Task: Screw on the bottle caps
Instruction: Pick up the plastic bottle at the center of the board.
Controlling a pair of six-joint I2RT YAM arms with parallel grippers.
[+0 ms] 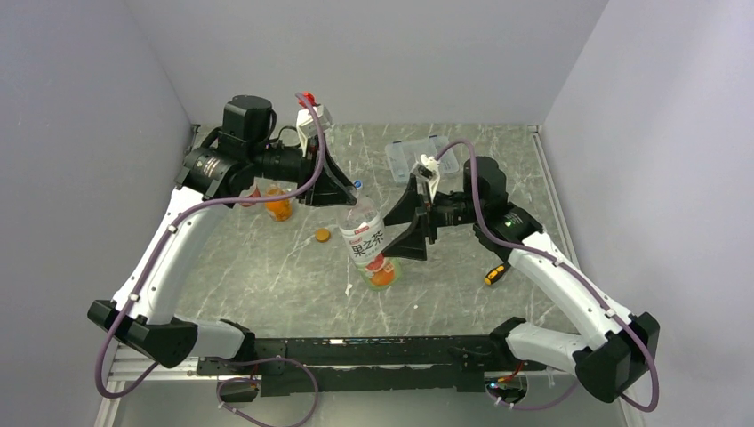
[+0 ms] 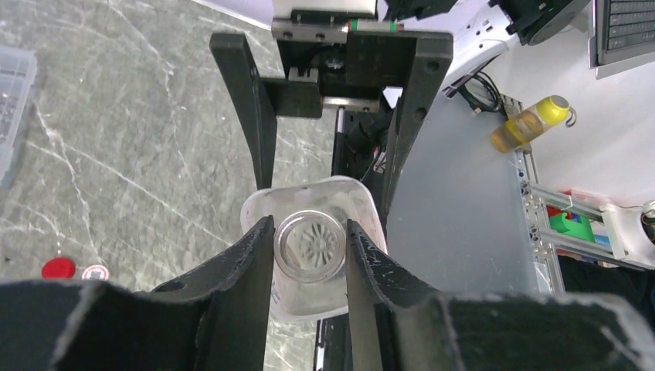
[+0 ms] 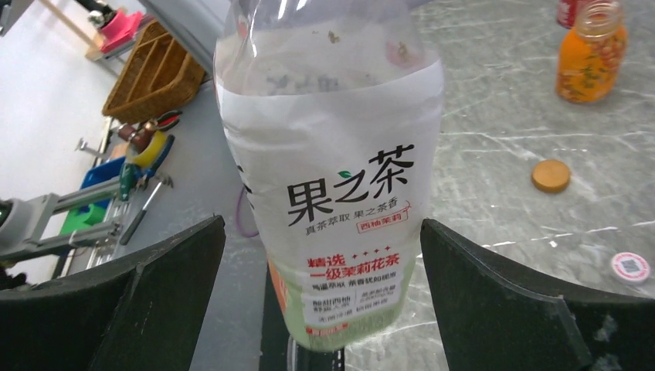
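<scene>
I need to move my right gripper about 2 cm up and about 2 cm to the left before I close it on the bottle. Its fingers only reach the bottle's near edge (image 1: 367,241).
The white-labelled bottle (image 1: 367,242) is held tilted above the table, with orange and green print low on its label. My left gripper (image 1: 345,197) is shut on its top; in the left wrist view the fingers (image 2: 255,255) pinch a round clear rim (image 2: 310,246), and I cannot tell whether it is a whitish cap or the open neck. My right gripper (image 1: 407,238) is open, its fingers (image 3: 494,286) either side of the bottle (image 3: 332,170) with gaps. An orange cap (image 1: 322,235) lies on the table. A red cap (image 2: 58,268) lies near the middle of the table. The squat orange bottle (image 1: 278,205) stands behind the left arm.
A clear compartment box (image 1: 425,158) sits at the back. A yellow-and-black screwdriver (image 1: 496,273) lies under the right forearm. A small blue spot (image 1: 357,185) shows at the bottle's top. A red-labelled bottle (image 3: 573,11) stands beside the squat one (image 3: 591,54). A white cap with a red print (image 3: 631,267) is on the table.
</scene>
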